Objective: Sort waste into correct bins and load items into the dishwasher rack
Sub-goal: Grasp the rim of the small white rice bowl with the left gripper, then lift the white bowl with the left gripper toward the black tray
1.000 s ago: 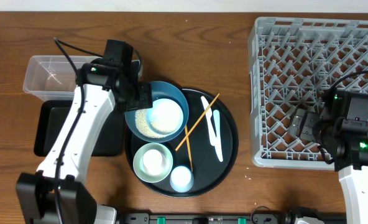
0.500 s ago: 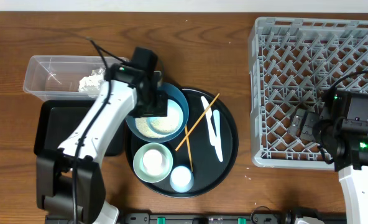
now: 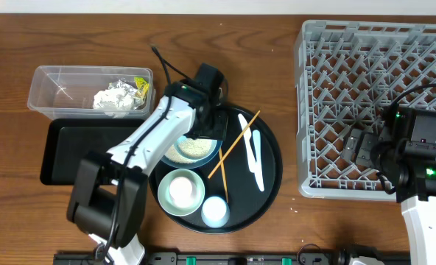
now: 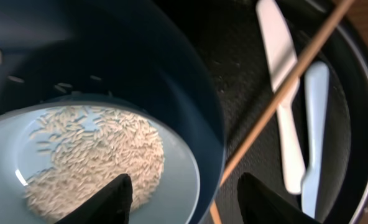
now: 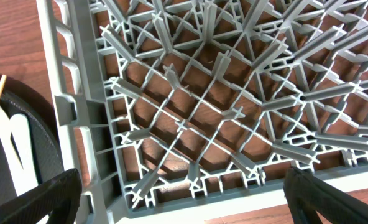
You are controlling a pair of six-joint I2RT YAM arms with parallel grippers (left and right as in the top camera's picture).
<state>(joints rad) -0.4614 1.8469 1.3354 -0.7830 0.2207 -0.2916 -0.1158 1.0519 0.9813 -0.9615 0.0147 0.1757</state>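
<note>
The left gripper's fingers are above the small dish's rim point(image 3: 214, 146) point(image 4: 198, 178), one of them beyond the blue bowl, so the left gripper needs to go lower before it closes on the dish.
My left gripper point(image 3: 208, 126) point(image 4: 184, 200) is open and empty, low over the right rim of the large blue bowl point(image 3: 212, 151) point(image 4: 171, 74) on the round black tray. One finger hangs over the small white dish point(image 4: 178, 180) of rice grains point(image 3: 191, 150) point(image 4: 97, 155) inside the bowl, the other outside the rim. Chopsticks point(image 3: 238, 138) point(image 4: 283, 99) and the white knife point(image 3: 252, 151) point(image 4: 280, 68) lie to its right. The pale-green bowl point(image 3: 181, 190) and whitish cup point(image 3: 215, 211) sit in front. The clear tub point(image 3: 56, 81) holds tissue point(image 3: 113, 96) and a yellow-green wrapper point(image 3: 141, 87). My right gripper point(image 3: 361, 147) point(image 5: 184, 202) is open above the grey rack point(image 3: 328, 44) point(image 5: 196, 118).
The shallow black rectangular tray point(image 3: 78, 151) lies in front of the tub. The round black tray point(image 3: 273, 165) carries the dishes between tub and rack. My right gripper hovers over the rack's near-left corner point(image 5: 78, 143), by its wall.
My left arm swung right from the clear tub to the blue bowl. The tissue and wrapper now show uncovered in the tub. The right arm has not moved.
</note>
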